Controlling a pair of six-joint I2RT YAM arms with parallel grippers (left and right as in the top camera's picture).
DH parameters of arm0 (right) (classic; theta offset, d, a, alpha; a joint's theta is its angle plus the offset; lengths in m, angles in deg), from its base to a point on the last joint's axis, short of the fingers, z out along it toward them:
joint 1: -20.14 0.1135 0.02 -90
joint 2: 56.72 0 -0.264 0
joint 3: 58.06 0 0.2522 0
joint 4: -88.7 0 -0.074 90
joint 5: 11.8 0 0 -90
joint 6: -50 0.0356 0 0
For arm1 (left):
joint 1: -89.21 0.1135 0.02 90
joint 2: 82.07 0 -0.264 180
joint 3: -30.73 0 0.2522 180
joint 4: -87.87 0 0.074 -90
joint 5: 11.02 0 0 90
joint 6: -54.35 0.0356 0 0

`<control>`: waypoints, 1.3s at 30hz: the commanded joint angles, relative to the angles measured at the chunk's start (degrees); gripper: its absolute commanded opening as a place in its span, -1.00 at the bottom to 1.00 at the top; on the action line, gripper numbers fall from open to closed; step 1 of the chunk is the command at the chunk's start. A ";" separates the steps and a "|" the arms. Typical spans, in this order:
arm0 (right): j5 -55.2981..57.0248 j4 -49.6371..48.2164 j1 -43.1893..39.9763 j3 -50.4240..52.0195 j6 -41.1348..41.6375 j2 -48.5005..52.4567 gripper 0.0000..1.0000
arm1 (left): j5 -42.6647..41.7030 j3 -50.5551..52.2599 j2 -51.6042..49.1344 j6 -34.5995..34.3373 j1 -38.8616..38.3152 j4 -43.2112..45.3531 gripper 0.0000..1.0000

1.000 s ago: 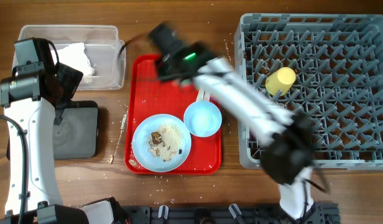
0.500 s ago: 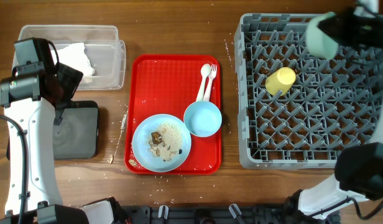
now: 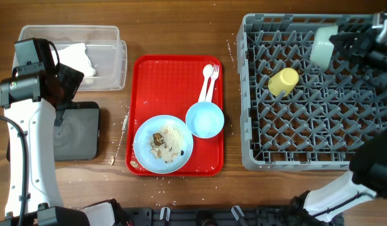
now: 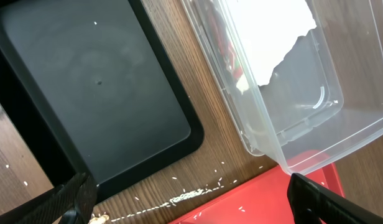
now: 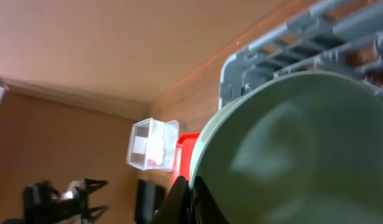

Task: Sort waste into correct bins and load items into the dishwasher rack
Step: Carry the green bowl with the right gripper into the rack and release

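Observation:
The pale green bowl's edge (image 3: 319, 62) hangs above rack wires, so the bowl comes down beside the yellow cup (image 3: 283, 81), before my right gripper opens.
My right gripper (image 3: 337, 45) is shut on the rim of the pale green bowl (image 3: 323, 43), which hangs tilted over the far right part of the grey dishwasher rack (image 3: 256, 160). In the right wrist view the bowl (image 5: 291, 149) fills the lower right of the frame, its rim pinched between the shut jaws (image 5: 191, 198). A yellow cup (image 3: 283, 81) lies in the rack. My left gripper (image 4: 198, 208) stands open above the gap between the clear tub (image 4: 303, 106) and the black tray (image 4: 92, 81). A white napkin (image 3: 74, 56) lies in the tub (image 3: 112, 69).
The red serving tray (image 3: 174, 75) holds a blue plate (image 3: 181, 135) with brown scraps and rice, a blue bowl (image 3: 204, 120), and a white spoon and fork (image 3: 209, 78). Rice crumbs (image 4: 191, 198) lie on the wood between the black tray and the red tray.
My right arm has swung from over the red tray to the rack's far right corner, carrying the green bowl. The left arm has not moved.

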 commanded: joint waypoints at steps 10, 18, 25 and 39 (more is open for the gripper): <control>0.79 4.15 -0.13 0.55 3.45 7.63 -0.91 | 0.96 -0.20 0.61 -0.76 0.22 -0.02 1.00; 24.68 5.81 -0.52 0.44 12.48 4.87 -0.88 | 0.96 -0.20 0.61 -0.76 0.22 -0.02 1.00; 41.72 7.39 -0.57 0.44 20.55 -5.86 -0.26 | 0.96 -0.20 0.61 -0.76 0.22 -0.02 1.00; 54.64 9.27 11.58 0.46 21.38 -17.73 -0.10 | 0.96 -0.20 0.61 -0.76 0.22 -0.02 1.00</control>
